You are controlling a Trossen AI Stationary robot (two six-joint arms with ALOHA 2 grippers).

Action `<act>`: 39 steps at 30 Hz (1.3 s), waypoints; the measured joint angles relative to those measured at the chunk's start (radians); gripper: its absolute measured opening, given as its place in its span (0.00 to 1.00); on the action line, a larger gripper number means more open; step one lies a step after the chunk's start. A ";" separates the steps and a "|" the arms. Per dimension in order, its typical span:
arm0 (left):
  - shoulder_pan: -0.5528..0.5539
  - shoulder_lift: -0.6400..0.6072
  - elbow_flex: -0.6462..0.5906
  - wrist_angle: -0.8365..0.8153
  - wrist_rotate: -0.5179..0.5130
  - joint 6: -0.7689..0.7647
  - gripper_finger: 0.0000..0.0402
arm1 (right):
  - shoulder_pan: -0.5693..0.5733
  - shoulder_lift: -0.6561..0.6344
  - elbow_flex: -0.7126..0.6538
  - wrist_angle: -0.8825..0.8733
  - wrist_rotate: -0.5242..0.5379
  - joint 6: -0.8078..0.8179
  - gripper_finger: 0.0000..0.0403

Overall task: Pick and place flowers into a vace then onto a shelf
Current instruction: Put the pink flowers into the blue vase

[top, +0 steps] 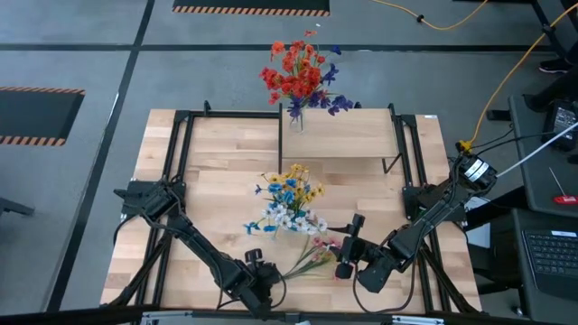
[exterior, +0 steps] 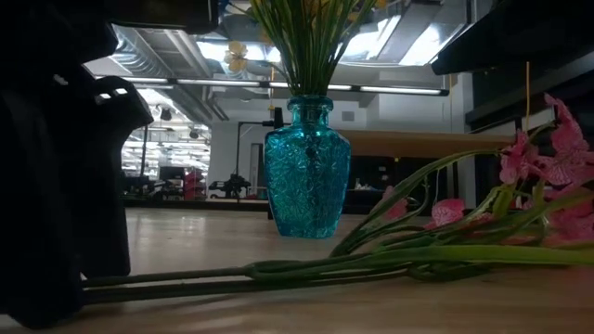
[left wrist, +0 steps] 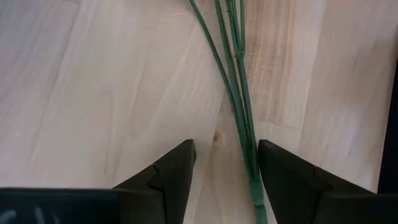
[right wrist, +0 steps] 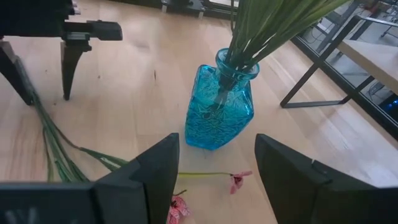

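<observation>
My left fingers reach the table on both sides of the green stalks, ready to close on the pink flowers.
A bunch of pink flowers lies flat on the table near its front edge, the long green stalks pointing toward my left gripper. That gripper is open and points steeply down, one finger on each side of the stalks' free ends. The stalks run close along one finger. A blue glass vase stands mid-table and holds yellow, blue and white flowers. My right gripper hangs open above the table, facing the vase, with a pink bloom below it.
The shelf stands at the table's far side. On its left far corner is a clear vase of red, orange and purple flowers. Black frame rails run along both table sides. Bare wood lies left of the blue vase.
</observation>
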 joint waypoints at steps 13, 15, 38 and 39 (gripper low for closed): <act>-0.022 0.002 -0.002 -0.007 -0.054 -0.103 0.07 | 0.000 0.000 0.000 0.000 -0.001 0.000 0.53; -0.025 0.002 -0.002 -0.007 -0.054 -0.116 0.03 | 0.000 0.000 0.000 0.000 -0.001 0.000 0.53; -0.072 -0.072 -0.006 -0.084 -0.079 0.058 0.01 | 0.097 -0.052 0.063 0.059 0.038 -0.167 0.53; -0.077 -0.074 -0.006 -0.087 -0.081 0.079 0.01 | 0.105 -0.058 0.063 0.058 0.060 -0.167 0.53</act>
